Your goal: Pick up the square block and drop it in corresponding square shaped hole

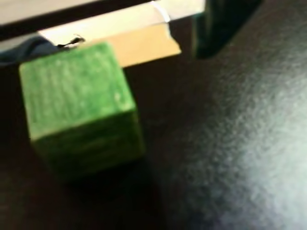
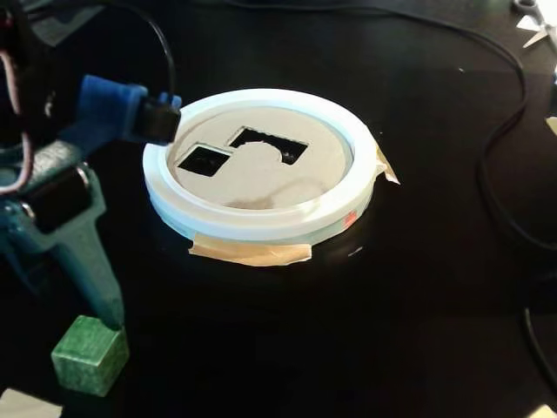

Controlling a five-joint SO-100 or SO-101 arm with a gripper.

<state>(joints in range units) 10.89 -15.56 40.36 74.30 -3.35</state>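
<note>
The green square block has to drop into the matching square shaped hole, so my gripper will next grab it by its flat sides.
The square block (image 2: 90,353), a green wooden cube, rests on the black table at the front left of the fixed view. In the wrist view the cube (image 1: 79,108) fills the left half, close and blurred. My gripper (image 1: 117,52) is open, with one dark teal finger (image 1: 216,28) at the top right and nothing held. In the fixed view a teal finger (image 2: 96,261) reaches down to just behind the cube. The square shaped hole (image 2: 204,159) is on the left side of the tan disc inside the white hoop (image 2: 261,222).
A larger notched cutout (image 2: 270,145) lies right of the square hole. Tan tape (image 2: 252,252) holds the hoop (image 1: 120,24) down. Black cables (image 2: 496,192) run along the right side. A pale tile (image 2: 26,405) lies at the bottom left corner.
</note>
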